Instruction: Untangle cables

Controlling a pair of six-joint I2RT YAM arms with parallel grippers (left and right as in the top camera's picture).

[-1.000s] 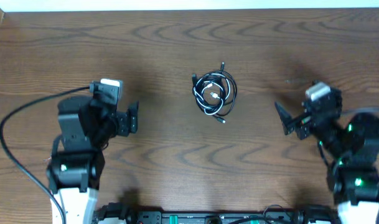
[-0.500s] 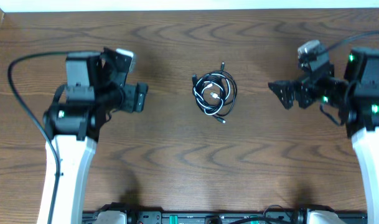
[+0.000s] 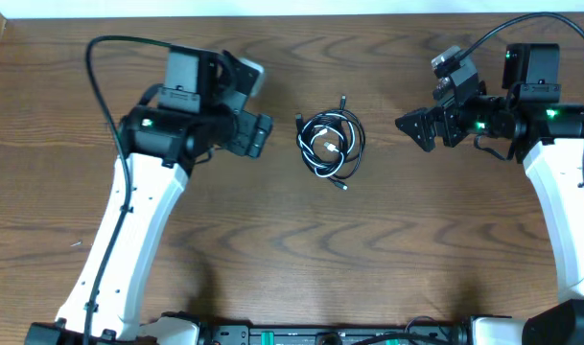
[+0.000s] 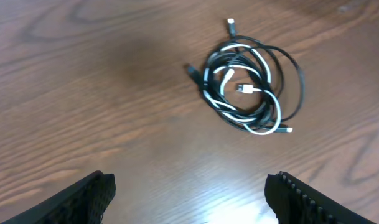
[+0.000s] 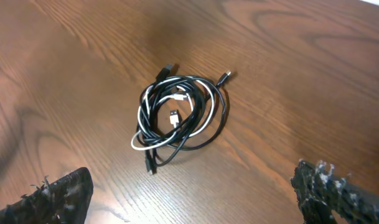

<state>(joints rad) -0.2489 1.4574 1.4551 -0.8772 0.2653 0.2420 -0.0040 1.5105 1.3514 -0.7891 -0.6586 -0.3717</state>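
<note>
Next, my right gripper grabs one piece of black cable on the coil's outer edge to untangle the coil, leaving the rest for my left gripper.
A small tangled coil of thin black and white cables [image 3: 331, 143] with small plug ends lies on the wooden table at centre. It also shows in the left wrist view [image 4: 251, 86] and the right wrist view [image 5: 180, 114]. My left gripper [image 3: 257, 135] hangs open and empty to the left of the coil, apart from it; its fingertips frame bare wood [image 4: 190, 198]. My right gripper [image 3: 418, 129] hangs open and empty to the right of the coil, also apart from it [image 5: 192, 198].
The dark wooden table [image 3: 292, 249] fills the view. A pale wall strip [image 3: 272, 8] runs along the far edge. Thick black robot wires [image 3: 560, 24] loop from the left arm [image 3: 100, 77] and the right arm.
Both arms have reached towards the back and the middle: the left gripper moved back and right, the right gripper back and left, each closer to the coil. The cables have not moved.
</note>
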